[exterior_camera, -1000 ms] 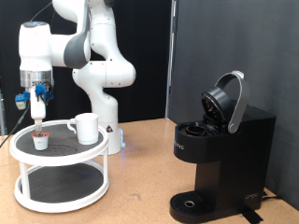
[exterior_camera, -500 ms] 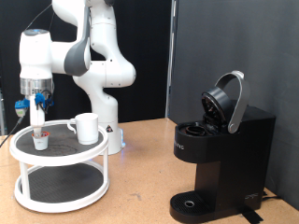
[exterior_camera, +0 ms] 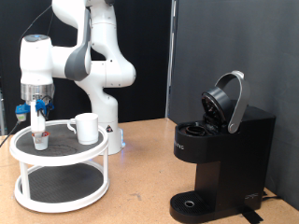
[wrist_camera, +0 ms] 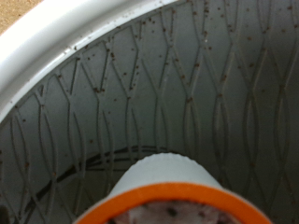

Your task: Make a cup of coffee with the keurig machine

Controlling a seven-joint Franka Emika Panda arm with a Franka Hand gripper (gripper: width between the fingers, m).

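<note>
My gripper's fingers stand level with the small white pod on the rack's dark mesh shelf, so it is now time to close on the pod.
The small white pod with a reddish top [exterior_camera: 40, 143] stands on the top tier of a white two-tier round rack [exterior_camera: 60, 155] at the exterior view's left. My gripper [exterior_camera: 38, 133] points straight down just above the pod, fingertips at its top. The wrist view shows the pod's orange-rimmed top [wrist_camera: 168, 191] close up on the dark mesh tier [wrist_camera: 187, 84]; no fingers show there. The white mug [exterior_camera: 86, 128] stands on the same tier, to the pod's right. The black keurig machine [exterior_camera: 220, 154] stands at the exterior view's right with its lid raised.
The robot's white base [exterior_camera: 105, 112] stands behind the rack. The rack's white rim [wrist_camera: 56, 47] curves close around the pod. Bare wooden table [exterior_camera: 140, 182] lies between the rack and the machine. A dark curtain hangs behind.
My gripper has moved down towards the pod, from a little above it to its top. The pod, mug and machine have not moved.
</note>
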